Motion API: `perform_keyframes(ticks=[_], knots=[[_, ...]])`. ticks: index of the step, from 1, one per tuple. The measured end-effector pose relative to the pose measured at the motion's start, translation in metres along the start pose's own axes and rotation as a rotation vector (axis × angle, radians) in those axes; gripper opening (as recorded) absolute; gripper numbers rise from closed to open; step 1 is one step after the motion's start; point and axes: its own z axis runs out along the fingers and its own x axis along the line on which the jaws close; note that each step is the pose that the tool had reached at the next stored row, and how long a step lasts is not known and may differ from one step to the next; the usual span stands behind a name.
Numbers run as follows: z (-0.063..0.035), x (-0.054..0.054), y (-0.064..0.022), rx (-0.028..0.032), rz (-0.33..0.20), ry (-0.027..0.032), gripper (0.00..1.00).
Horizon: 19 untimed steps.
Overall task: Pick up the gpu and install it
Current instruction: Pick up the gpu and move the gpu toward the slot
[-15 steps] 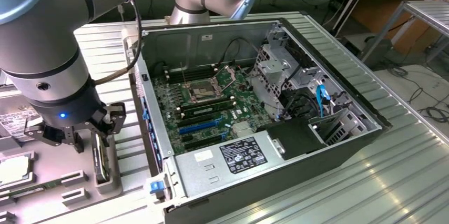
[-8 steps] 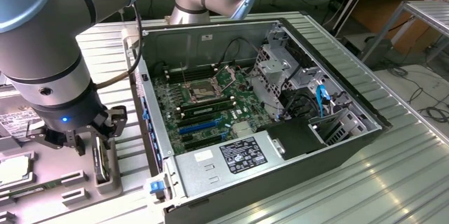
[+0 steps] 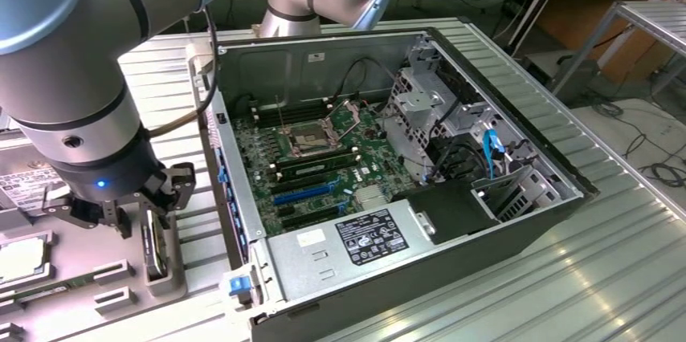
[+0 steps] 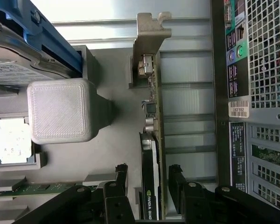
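Note:
My gripper closes on the GPU (image 4: 154,135) now, since in the wrist view my gripper's fingers reach down on both sides of the GPU.
The gpu (image 4: 154,135) stands on its edge in a grey tray (image 4: 186,98), a thin dark board with a silver end bracket (image 4: 151,28). My gripper (image 4: 148,184) is open, with one black finger (image 4: 119,184) on each side of the card and a small gap on both sides. In the exterior view the gripper (image 3: 134,217) hangs low over the gpu (image 3: 157,250) at the exterior view's left, beside the open computer case (image 3: 515,117). One blue expansion slot lies among black ones on the case's green motherboard.
The tray (image 3: 96,234) also holds a processor (image 4: 9,140), a green memory stick (image 4: 37,189), a grey block (image 4: 60,109) and a hard drive in a blue caddy (image 4: 51,37). The case's rear panel (image 4: 256,93) runs close beside the tray.

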Motion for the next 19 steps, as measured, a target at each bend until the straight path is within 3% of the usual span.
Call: perform_keyframes(ticks=[9, 11, 19], knots=[[0.0002, -0.0001, -0.0001, 0.0, 0.0, 0.0001, 0.48], [0.0001, -0.0001, -0.0001, 0.0001, 0.0, 0.0001, 0.4], [0.0002, -0.0014, 0.0, 0.0001, 0.0, 0.0002, 0.4]])
